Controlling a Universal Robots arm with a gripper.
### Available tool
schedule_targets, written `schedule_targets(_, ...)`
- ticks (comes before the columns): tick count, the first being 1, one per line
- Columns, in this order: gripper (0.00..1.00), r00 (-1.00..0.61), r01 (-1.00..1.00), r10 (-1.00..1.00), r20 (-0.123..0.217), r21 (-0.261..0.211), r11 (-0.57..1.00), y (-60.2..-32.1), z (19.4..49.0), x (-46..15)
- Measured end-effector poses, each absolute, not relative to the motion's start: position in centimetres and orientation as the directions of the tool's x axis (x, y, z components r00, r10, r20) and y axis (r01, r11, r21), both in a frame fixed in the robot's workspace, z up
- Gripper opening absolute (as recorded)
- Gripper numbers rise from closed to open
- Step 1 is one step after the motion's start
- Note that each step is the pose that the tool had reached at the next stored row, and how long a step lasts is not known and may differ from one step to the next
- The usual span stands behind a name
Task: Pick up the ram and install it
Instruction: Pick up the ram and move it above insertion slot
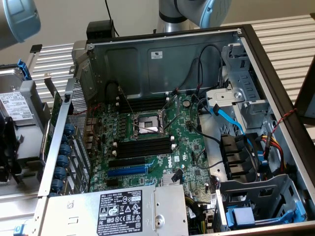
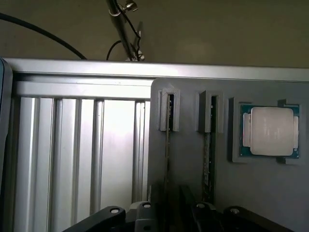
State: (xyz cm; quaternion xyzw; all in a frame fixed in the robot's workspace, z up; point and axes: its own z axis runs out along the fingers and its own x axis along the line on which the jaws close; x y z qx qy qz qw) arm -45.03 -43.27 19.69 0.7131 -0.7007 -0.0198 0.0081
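Note:
The gripper should grab the ram by its bare middle (image 2: 167, 205) next, where both its sides are open, because a grey holder is wrapped around the ram's end.
In the wrist view, two ram sticks stand edge-on in slots of a grey fixture (image 2: 193, 174): one ram (image 2: 167, 140) and a second ram (image 2: 208, 159) beside it. My gripper (image 2: 174, 197) is open just over the fixture, and the first stick's thin edge runs down between its dark fingers (image 2: 157, 203). In the exterior view, the open computer case (image 1: 162, 64) shows the green motherboard (image 1: 189, 142) with long black empty memory slots (image 1: 145, 147) beside the processor socket (image 1: 146, 123). Part of my arm (image 1: 17, 19) is at that view's top left.
A processor chip (image 2: 270, 131) sits in a recess of the fixture beside the sticks. Ribbed aluminium table (image 2: 72, 154) adjoins the fixture. In the case are a blue expansion slot (image 1: 127, 171), a power supply (image 1: 123, 211), a drive cage (image 1: 243, 103) and loose cables (image 1: 231, 123).

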Motion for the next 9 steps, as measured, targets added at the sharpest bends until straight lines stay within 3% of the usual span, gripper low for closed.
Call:
schedule_targets(4, 0.13, 0.017, -0.999, -1.000, -0.017, 0.039, -0.018, -43.28, 19.69, -45.06)
schedule_targets(9, 0.13, 0.017, -0.999, -1.000, -0.017, 0.039, -0.018, -43.27, 19.70, -45.09)
